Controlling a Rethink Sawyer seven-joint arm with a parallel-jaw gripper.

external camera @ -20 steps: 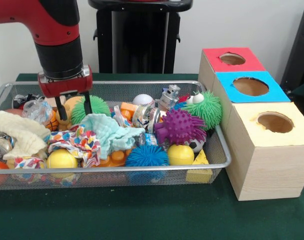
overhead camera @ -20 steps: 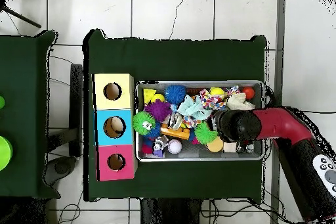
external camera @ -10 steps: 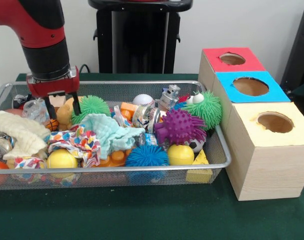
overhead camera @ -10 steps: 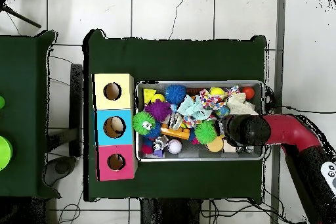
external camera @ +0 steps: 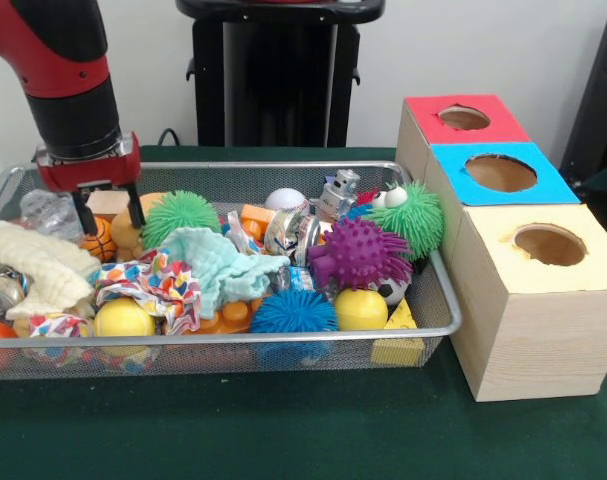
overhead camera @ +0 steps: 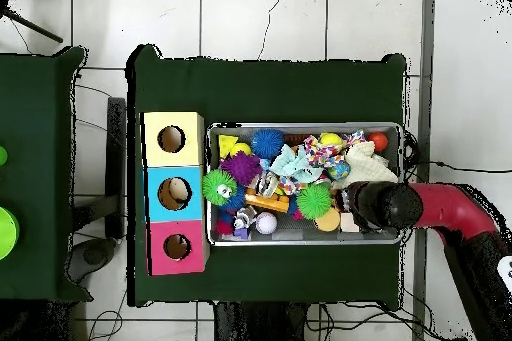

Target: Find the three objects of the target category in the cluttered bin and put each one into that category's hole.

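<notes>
The tan plush toy needs to go into its category's hole, so my gripper will grab it by its soft body (external camera: 127, 236) next.
The silver wire-mesh bin (external camera: 283, 168) is full of toys and cloths; it also shows in the overhead view (overhead camera: 300, 242). My gripper (external camera: 109, 214) hangs open and empty over the bin's left end in the front view, its fingers (external camera: 84, 216) either side of a pale wood block (external camera: 107, 202) and above a small basketball (external camera: 98, 240). From overhead the gripper (overhead camera: 375, 207) is at the bin's right end. The red-surround hole (external camera: 464, 118) tops the farthest box, at the lower left in the overhead view (overhead camera: 177, 247).
A green spiky ball (external camera: 180, 213) lies just right of the gripper. A mint cloth (external camera: 218, 262), a white cloth (external camera: 33, 260), a purple spiky ball (external camera: 358, 252), a blue spiky ball (external camera: 293, 312) and yellow balls (external camera: 123, 318) fill the bin. The blue-surround hole (external camera: 500, 173) and yellow-surround hole (external camera: 549, 244) stand nearer.
My gripper has moved left in the front view, from over the green spiky ball to the bin's left end. It stays open and empty.
</notes>
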